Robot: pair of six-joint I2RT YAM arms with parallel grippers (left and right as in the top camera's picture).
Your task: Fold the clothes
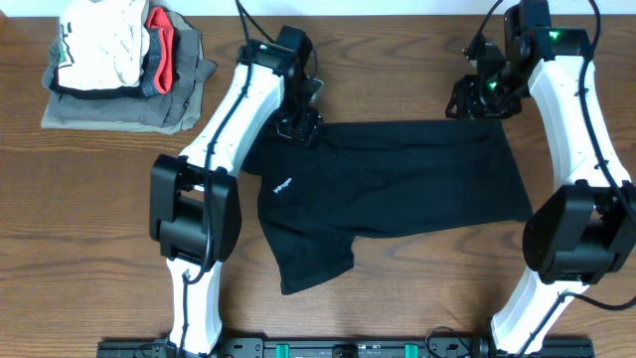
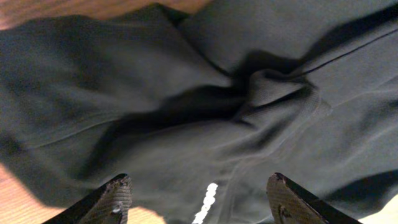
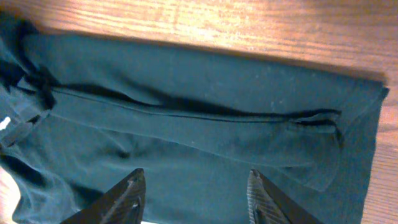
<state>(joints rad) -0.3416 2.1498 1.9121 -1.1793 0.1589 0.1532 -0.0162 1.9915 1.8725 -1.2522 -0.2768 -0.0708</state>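
Observation:
I should fold the T-shirt (image 1: 397, 179) sleeve outward, away from my base, so I need to grab the shirt next with my left gripper by the outer edge of the sleeve (image 1: 318, 280) that sticks out toward my base.
The clothes, a black T-shirt (image 1: 397, 179) with a small white logo (image 1: 282, 185), lie partly folded across the middle of the table, one sleeve sticking out toward the front left. My left gripper (image 1: 298, 127) hovers at the shirt's back left corner. In the left wrist view it (image 2: 200, 186) is open over bunched black fabric (image 2: 186, 124), with nothing between the fingers. My right gripper (image 1: 475, 99) is at the shirt's back right corner. It (image 3: 194, 176) is open just above a folded hem (image 3: 205, 112), gripping nothing.
A pile of other clothes sits at the back left: a white garment with dark print (image 1: 99, 45), something red (image 1: 161, 45), and a grey-olive folded garment (image 1: 129, 109) underneath. Bare wood table (image 1: 89, 229) surrounds the shirt.

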